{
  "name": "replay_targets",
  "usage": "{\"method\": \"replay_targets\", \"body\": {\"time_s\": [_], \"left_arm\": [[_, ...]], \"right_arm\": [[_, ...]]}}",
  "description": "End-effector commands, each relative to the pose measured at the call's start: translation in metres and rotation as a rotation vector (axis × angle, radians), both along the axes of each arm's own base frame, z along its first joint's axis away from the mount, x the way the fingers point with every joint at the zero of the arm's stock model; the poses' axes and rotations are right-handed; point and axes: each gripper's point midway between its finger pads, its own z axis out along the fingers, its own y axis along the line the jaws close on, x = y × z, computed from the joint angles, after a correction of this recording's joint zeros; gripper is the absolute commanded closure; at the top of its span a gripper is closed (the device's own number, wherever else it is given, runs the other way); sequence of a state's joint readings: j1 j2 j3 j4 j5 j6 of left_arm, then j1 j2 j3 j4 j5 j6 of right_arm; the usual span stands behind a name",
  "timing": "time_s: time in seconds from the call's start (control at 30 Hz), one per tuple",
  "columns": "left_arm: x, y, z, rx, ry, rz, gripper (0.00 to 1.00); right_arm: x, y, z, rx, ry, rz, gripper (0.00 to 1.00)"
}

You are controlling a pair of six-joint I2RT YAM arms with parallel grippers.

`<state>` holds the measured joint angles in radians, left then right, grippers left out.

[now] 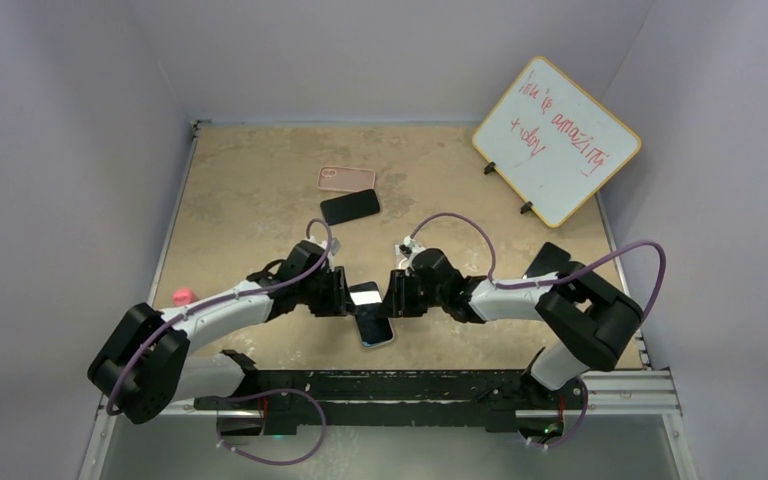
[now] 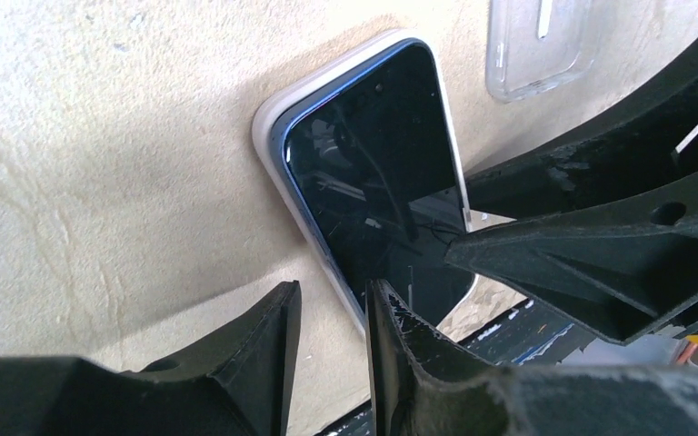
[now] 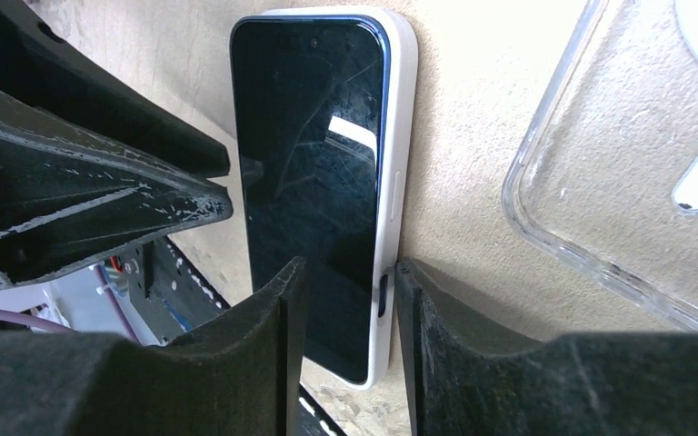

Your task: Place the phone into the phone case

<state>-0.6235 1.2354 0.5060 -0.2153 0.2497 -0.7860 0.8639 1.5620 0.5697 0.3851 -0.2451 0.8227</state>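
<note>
I need to grab the cased phone with my right gripper next, by the white case's long edge (image 1: 392,327) (image 3: 385,283). The opposite edge stays free for my left gripper.
A dark-screened phone (image 2: 373,182) lies face up inside a white phone case (image 2: 268,123) on the tan table; its blue frame shows along one long side. It also shows in the right wrist view (image 3: 314,173) and in the top view (image 1: 375,328). My left gripper (image 2: 332,300) is slightly open. One finger is over the screen and the other stands on the table beside the case's edge. My right gripper (image 3: 350,272) is slightly open across the opposite long edge, with one finger against the white case's side (image 3: 402,163). The grippers face each other in the top view, left (image 1: 345,297) and right (image 1: 392,297).
A clear case (image 3: 627,154) lies just beyond the phone, also in the left wrist view (image 2: 541,45). A pink case (image 1: 346,178) and a black phone (image 1: 350,206) lie farther back. A whiteboard (image 1: 557,140) stands back right. A pink object (image 1: 183,296) is at the left.
</note>
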Motion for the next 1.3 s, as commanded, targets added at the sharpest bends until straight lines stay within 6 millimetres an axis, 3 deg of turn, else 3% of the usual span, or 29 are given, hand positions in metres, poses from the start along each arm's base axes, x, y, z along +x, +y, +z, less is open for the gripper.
{"method": "replay_targets", "body": {"time_s": [0.0, 0.3, 0.5, 0.73, 0.9, 1.03, 1.27], "left_arm": [[0.008, -0.011, 0.008, -0.076, -0.049, -0.007, 0.66], [0.000, -0.006, -0.008, -0.073, -0.016, -0.017, 0.73], [-0.004, -0.007, -0.017, -0.077, 0.015, -0.024, 0.80], [-0.009, 0.005, -0.023, -0.021, 0.015, -0.019, 0.81], [-0.016, -0.003, -0.020, -0.100, 0.026, -0.025, 0.81], [-0.015, -0.012, -0.007, -0.167, 0.000, -0.036, 0.81], [-0.019, -0.020, 0.003, -0.245, -0.004, -0.058, 0.81]], "right_arm": [[0.010, 0.007, 0.010, 0.006, -0.027, -0.019, 0.56], [0.014, 0.022, 0.013, 0.069, -0.005, -0.026, 0.48], [0.001, 0.034, 0.014, 0.134, 0.075, 0.023, 0.48], [-0.005, 0.045, 0.046, 0.258, 0.087, 0.067, 0.49], [-0.011, 0.055, 0.081, 0.421, 0.072, 0.120, 0.49], [-0.010, 0.052, 0.079, 0.431, 0.051, 0.108, 0.50], [-0.011, 0.049, 0.059, 0.394, 0.071, 0.110, 0.62]]}}
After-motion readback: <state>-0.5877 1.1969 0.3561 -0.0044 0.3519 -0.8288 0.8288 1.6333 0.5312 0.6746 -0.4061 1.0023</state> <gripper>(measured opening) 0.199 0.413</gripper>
